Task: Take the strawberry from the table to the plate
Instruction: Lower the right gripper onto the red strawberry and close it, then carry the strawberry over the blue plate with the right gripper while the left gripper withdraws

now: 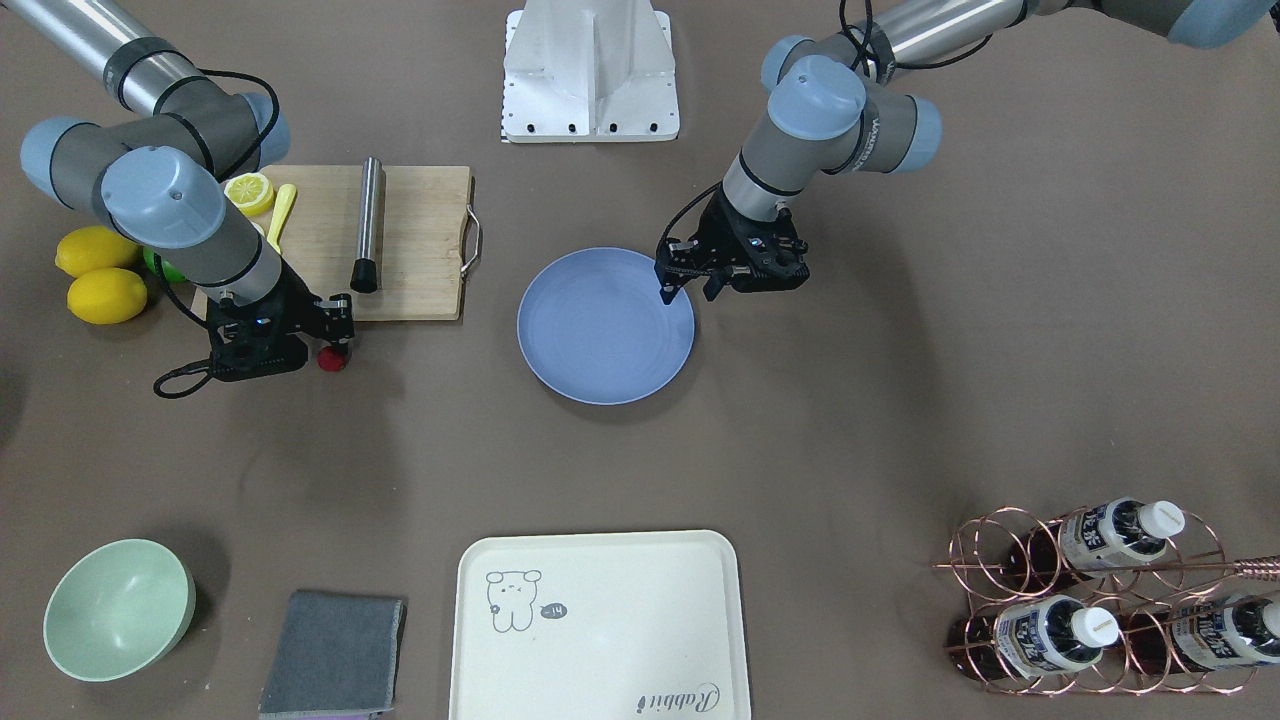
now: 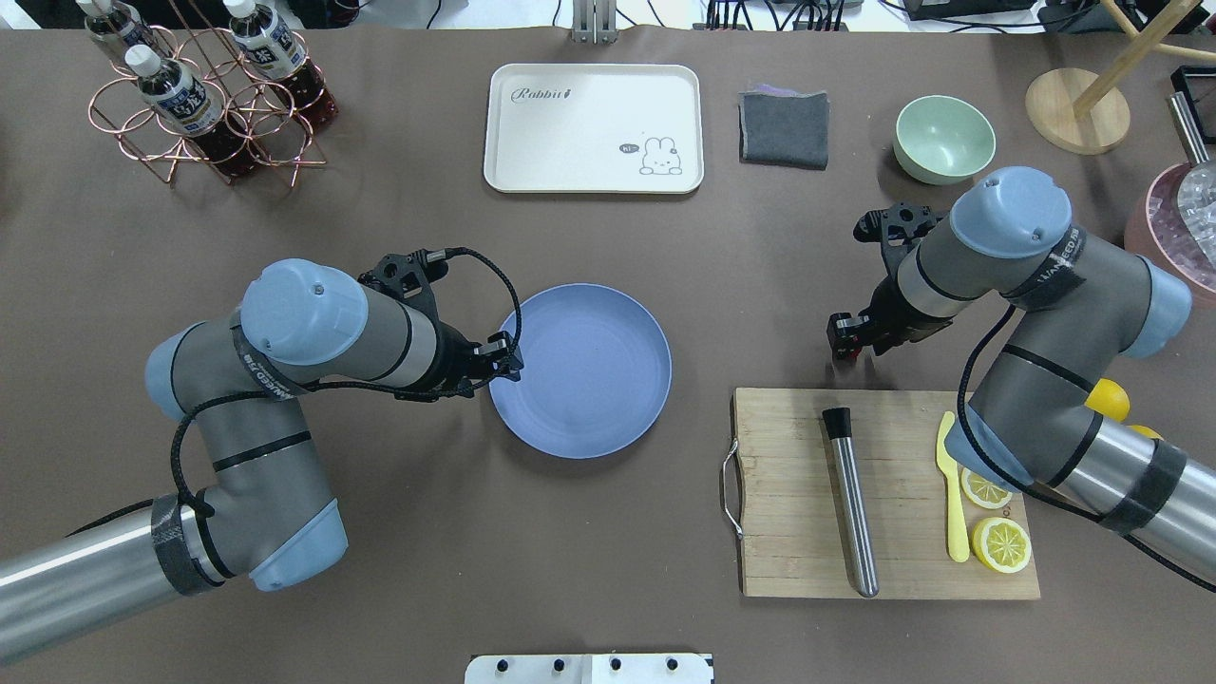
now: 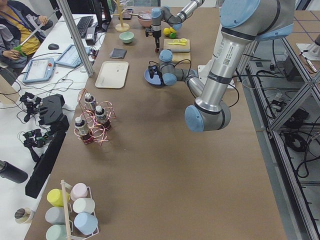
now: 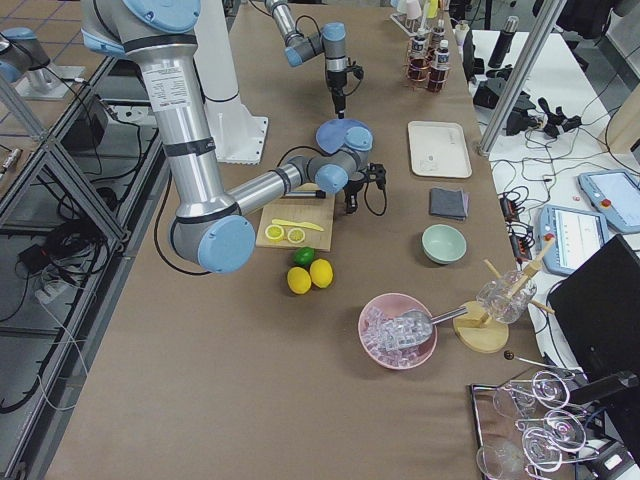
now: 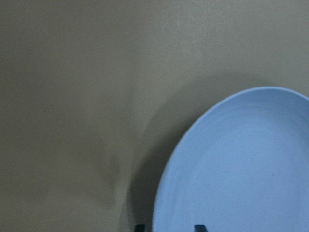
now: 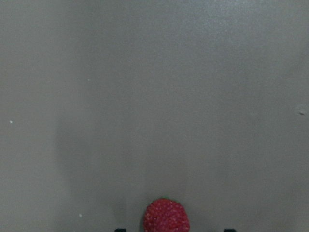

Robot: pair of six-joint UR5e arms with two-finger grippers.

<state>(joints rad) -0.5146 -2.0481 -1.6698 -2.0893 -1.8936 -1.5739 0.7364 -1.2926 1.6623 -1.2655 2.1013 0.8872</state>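
My right gripper should grip the strawberry next by its round red body (image 1: 331, 359). Then it can set the strawberry onto the blue plate (image 1: 606, 326).
The strawberry (image 1: 331, 360) is a small red berry lying on the brown table (image 1: 900, 350), just off the middle of the cutting board's front edge. My right gripper (image 1: 338, 345) hangs directly over it and is open. In the right wrist view the strawberry (image 6: 166, 216) sits between the two spread fingertips (image 6: 119, 230), touching neither. The blue-grey plate (image 1: 600, 340) rests in the middle of the table with nothing on it. At the plate's rim (image 2: 532, 380) my left gripper (image 2: 503, 366) is open, and its fingertips (image 5: 140, 226) straddle the plate's edge (image 5: 164, 203).
A wooden cutting board (image 1: 420, 240) beside the strawberry carries a metal rod (image 1: 368, 225), two lemon halves and a yellow knife. Two whole lemons (image 1: 100, 280) lie behind my right arm. Along the front edge stand a green bowl (image 1: 118, 610), grey cloth (image 1: 335, 655), cream tray (image 1: 600, 625) and bottle rack (image 1: 1110, 600).
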